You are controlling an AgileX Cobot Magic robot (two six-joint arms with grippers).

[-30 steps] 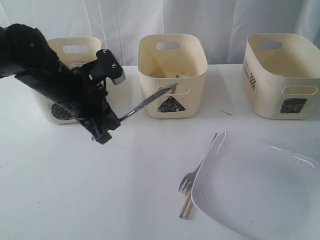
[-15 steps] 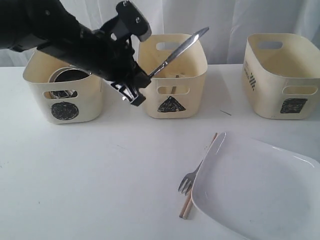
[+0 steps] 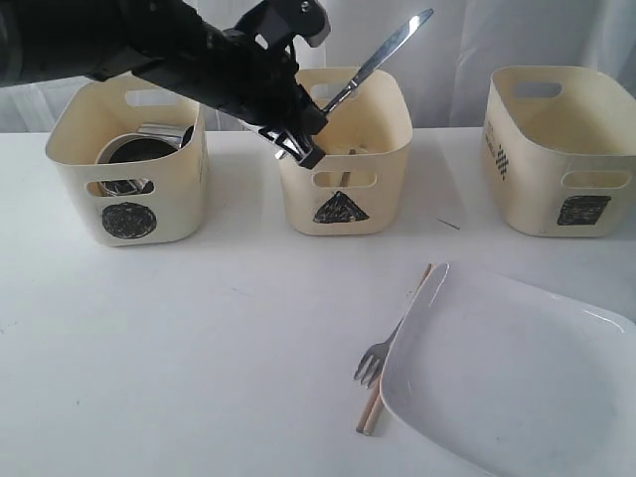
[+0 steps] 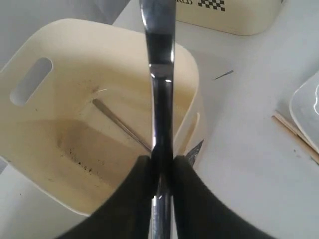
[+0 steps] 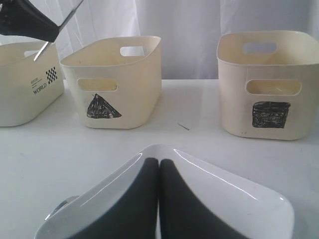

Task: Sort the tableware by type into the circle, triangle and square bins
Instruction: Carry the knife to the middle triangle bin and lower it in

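Note:
My left gripper is holding the steel knife, which slants up across the bin's front rim [image 3: 360, 155] [image 4: 186, 116]. It needs to keep holding the knife and move about 7 cm across, over the triangle bin's opening, and about 1 cm down before it lets go.
My left gripper [image 3: 316, 117] [image 4: 162, 162] is shut on a steel knife [image 3: 383, 58] [image 4: 162, 74], which slants up above the triangle bin [image 3: 343, 189] [image 4: 75, 64]. A thin metal utensil [image 4: 119, 127] lies inside that bin. The circle bin [image 3: 129, 199] holds steel cups [image 3: 134, 149]. The square bin [image 3: 556, 169] [image 5: 269, 84] stands at the right. A fork [image 3: 376, 358] and wooden chopsticks [image 3: 373, 407] lie beside the large white plate [image 3: 507, 378] [image 5: 239, 199]. My right gripper [image 5: 159, 164] is shut and empty just above the plate; the exterior view does not show it.
The three bins stand in a row along the back of the white table [image 3: 199, 348], in front of a white curtain. A small dark sliver [image 3: 449, 224] lies between the triangle and square bins.
My left arm has lifted the knife from in front of the triangle bin's left side, up and to the right, to above that bin. Nothing else moved.

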